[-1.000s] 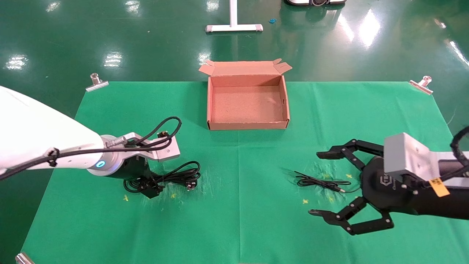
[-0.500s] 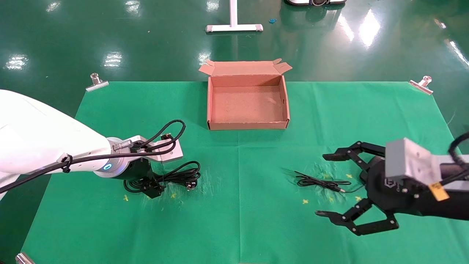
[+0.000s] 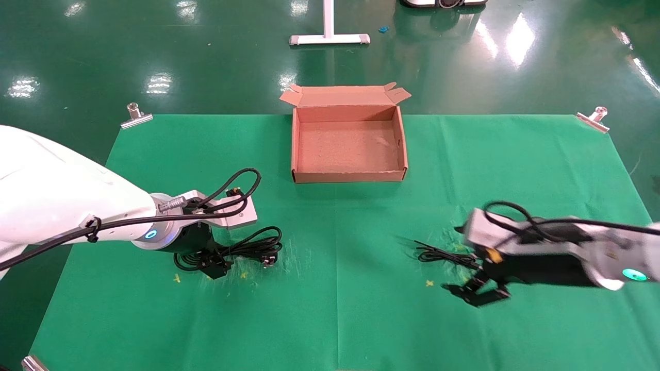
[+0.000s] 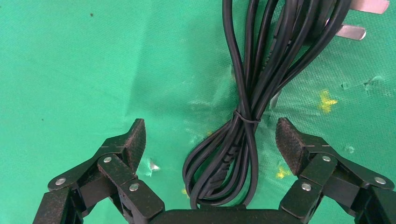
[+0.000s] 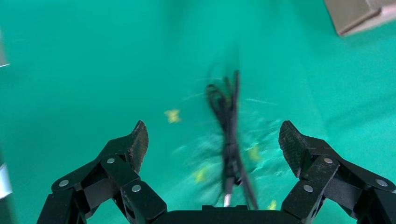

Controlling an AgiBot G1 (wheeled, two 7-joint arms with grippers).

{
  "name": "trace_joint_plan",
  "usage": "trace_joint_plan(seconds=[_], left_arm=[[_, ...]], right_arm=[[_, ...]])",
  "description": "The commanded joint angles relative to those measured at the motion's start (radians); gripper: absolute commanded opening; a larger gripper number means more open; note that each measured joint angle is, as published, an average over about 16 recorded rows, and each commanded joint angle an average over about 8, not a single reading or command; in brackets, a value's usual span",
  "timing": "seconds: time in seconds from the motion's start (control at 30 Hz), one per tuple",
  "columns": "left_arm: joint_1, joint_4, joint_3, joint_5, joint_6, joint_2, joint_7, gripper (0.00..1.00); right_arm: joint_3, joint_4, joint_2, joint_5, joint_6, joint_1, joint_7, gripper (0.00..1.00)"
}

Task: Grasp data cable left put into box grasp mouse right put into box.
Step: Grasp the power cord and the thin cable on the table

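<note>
Next, my right gripper takes hold of the wire by its narrow gathered middle [image 3: 459, 257], since slack loops fan out at one end of the wire.
The power cable [image 3: 252, 247], a thick black tied bundle with a pronged plug, lies on the green cloth at the left. My left gripper [image 3: 211, 265] hangs over its near end, open, with the loop [image 4: 247, 107] between its fingers [image 4: 135, 140]; the gripper [image 4: 212, 135] does not touch it. At the right lies a thin black wire bundle [image 3: 443, 255] with a metal tip; no mouse body shows. My right gripper [image 3: 459, 260] is open and straddles this wire [image 5: 229, 121], its midpoint just above it [image 5: 215, 140]. The brown box [image 3: 349, 176] stands open at the back centre.
Metal clips hold the cloth at the back left [image 3: 135, 116] and back right [image 3: 593, 117] corners. A white stand base [image 3: 329, 37] is on the floor beyond the table. Small yellow marks dot the cloth near both bundles.
My right arm has turned over and swung left and down, so its open gripper now sits over the thin wire. My left gripper shifted slightly over the thick cable, then held still.
</note>
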Motion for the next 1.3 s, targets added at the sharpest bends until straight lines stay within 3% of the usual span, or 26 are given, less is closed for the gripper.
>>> trace_joint_plan(seconds=[0.03,0.53,0.6,0.7,0.73,0.8,0.83,0.87,0.97,1.0,1.3], left_arm=[[0.000,0.000,0.000,0.000,0.000,0.000,0.000,1.00],[-0.001,0.000,0.003,-0.001,-0.001,-0.001,-0.001,1.00],[-0.001,0.000,0.003,-0.002,-0.001,-0.001,-0.001,0.86],[-0.001,0.000,0.003,-0.002,-0.001,-0.001,-0.002,0.49],[-0.001,0.000,0.003,-0.002,-0.002,-0.001,-0.002,0.36],[-0.001,0.000,0.003,-0.002,-0.002,-0.001,-0.002,0.12],[-0.001,0.000,0.003,-0.002,-0.002,-0.001,-0.002,0.05],[-0.001,0.000,0.003,-0.002,-0.002,0.000,-0.002,0.00],[-0.001,0.000,0.003,-0.002,-0.002,-0.001,-0.002,0.00],[-0.001,0.000,0.003,-0.002,-0.002,-0.001,-0.002,0.00],[-0.004,0.017,0.003,-0.004,-0.006,0.004,0.006,0.00]], right_arm=[[-0.019,-0.003,-0.032,-0.058,0.016,0.013,0.060,1.00],[-0.049,-0.027,-0.085,-0.174,0.089,-0.007,0.134,1.00],[-0.049,-0.030,-0.087,-0.184,0.099,-0.011,0.140,1.00],[-0.051,-0.037,-0.092,-0.198,0.112,-0.017,0.154,1.00],[-0.051,-0.038,-0.093,-0.200,0.115,-0.018,0.158,0.92],[-0.051,-0.041,-0.096,-0.203,0.118,-0.020,0.161,0.67],[-0.052,-0.042,-0.097,-0.204,0.120,-0.021,0.163,0.55],[-0.052,-0.043,-0.098,-0.206,0.121,-0.021,0.164,0.42],[-0.051,-0.042,-0.097,-0.204,0.121,-0.021,0.162,0.05],[-0.051,-0.042,-0.097,-0.203,0.120,-0.021,0.161,0.00],[-0.049,-0.041,-0.089,-0.195,0.116,-0.025,0.156,0.00]])
